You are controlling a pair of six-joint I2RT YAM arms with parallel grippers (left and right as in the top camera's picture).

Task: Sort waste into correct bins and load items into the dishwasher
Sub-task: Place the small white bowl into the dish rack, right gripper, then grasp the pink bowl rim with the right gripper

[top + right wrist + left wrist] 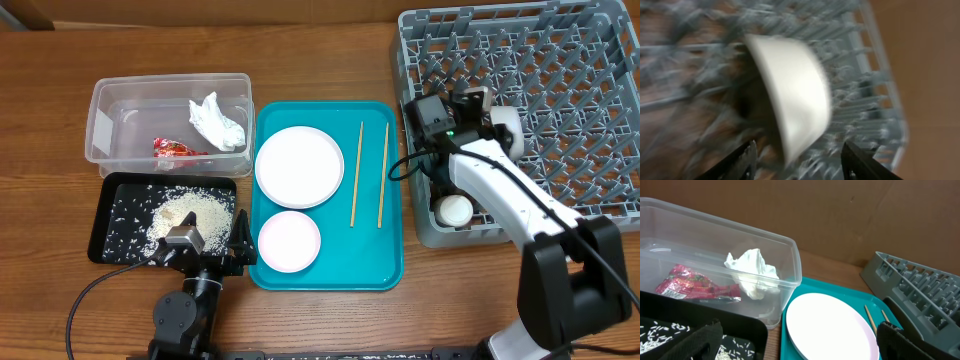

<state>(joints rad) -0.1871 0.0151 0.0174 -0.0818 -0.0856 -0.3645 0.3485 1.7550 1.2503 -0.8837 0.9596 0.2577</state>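
Note:
The right gripper grabs the teal tray's bowl by its rim on the chopstick side next, leaving the opposite edge free to load into the dishwasher rack.
The clear tub (110,100) holds the crumpled napkin (218,122) and the red sauce packet (178,148); both also show in the left wrist view, the napkin (752,270) and the packet (692,284). The black tray (115,195) holds loose rice (185,212). The white plate (299,166), a bowl (289,240) and two chopsticks (368,175) lie on the teal tray. My left gripper (210,242) (802,347) is open and empty, between black tray and teal tray. My right gripper (485,110) (797,160) is open over the grey rack (560,90), with a white bowl (790,95) on edge just ahead of its fingers. A small cup (455,208) sits in the rack.
The teal serving tray (380,250) lies in the middle of the wooden table. The rack fills the right side and shows at the right of the left wrist view (920,290). The right wrist view is motion-blurred. A brown wall stands behind the tub.

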